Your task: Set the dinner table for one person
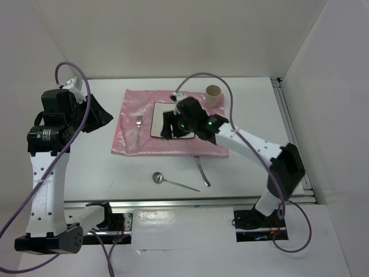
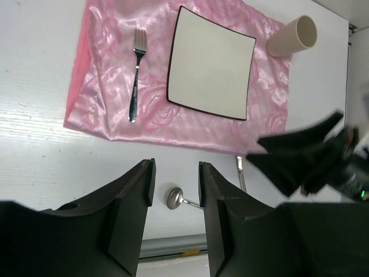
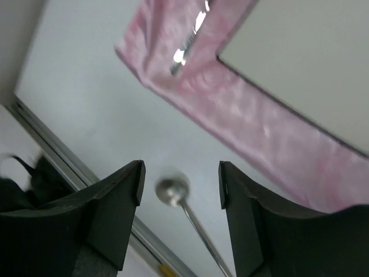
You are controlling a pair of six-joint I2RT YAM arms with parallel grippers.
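Note:
I will next grab the spoon by its handle near the bowl (image 1: pixel 169 181) with my right gripper, fingers across the handle, bowl pointing ahead, to set it beside the plate (image 1: pixel 157 112).
The white dinner table (image 1: pixel 86 173) carries a pink mat (image 1: pixel 130 109) with a square white plate (image 1: pixel 157 112), a fork (image 1: pixel 138 130) to its left and a beige cup (image 1: pixel 214 94) at its back right corner. A spoon (image 1: pixel 173 182) and a knife (image 1: pixel 202 172) lie on the bare table in front of the mat. My right gripper (image 1: pixel 169 126) hovers over the plate, open and empty; its wrist view shows the spoon (image 3: pixel 172 191) below between the jaws. My left gripper (image 1: pixel 106 117) is open and empty, held high left of the mat.
Silver rails run along the table's near edge (image 1: pixel 190 202) and right side (image 1: pixel 288 121). White walls enclose the back and both sides. In the left wrist view the right arm (image 2: pixel 311 158) crosses over the table's right part, above the knife (image 2: pixel 240 172).

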